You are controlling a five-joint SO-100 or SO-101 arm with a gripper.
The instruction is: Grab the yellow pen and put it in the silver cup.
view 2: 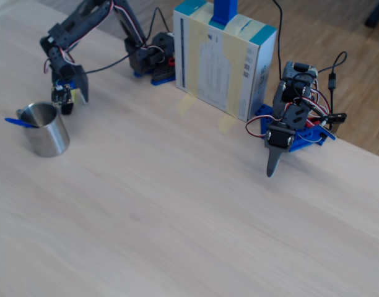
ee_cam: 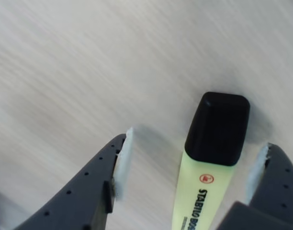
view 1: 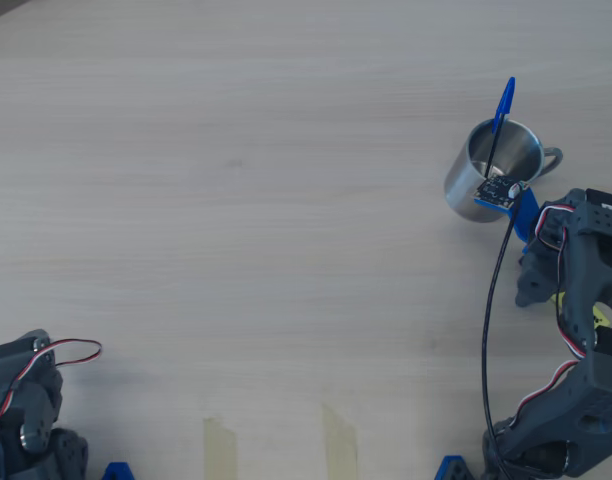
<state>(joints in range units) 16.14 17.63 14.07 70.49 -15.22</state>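
My gripper grabs the yellow pen by its body [view 1: 602, 317] next, to put it in the silver cup [view 1: 461, 185].
The yellow pen [ee_cam: 211, 158], a chunky highlighter with a black cap, lies flat on the wooden table in the wrist view. My gripper [ee_cam: 198, 138] is open around it, one finger on each side. The left pad [ee_cam: 122, 158] stands well clear of the barrel and the right pad [ee_cam: 257, 172] is close to it. The silver cup [view 1: 461, 185] stands upright just beyond the arm [view 1: 576, 270], which hides most of the pen in the overhead view. In the fixed view the gripper [view 2: 70, 99] is low on the table right behind the cup [view 2: 48, 133].
A thin blue pen [view 1: 503, 105] leans inside the cup. A second arm [view 2: 288, 130] rests at the table's far edge beside a taped cardboard box [view 2: 223, 59]. Tape strips [view 1: 221, 445] mark the near edge in the overhead view.
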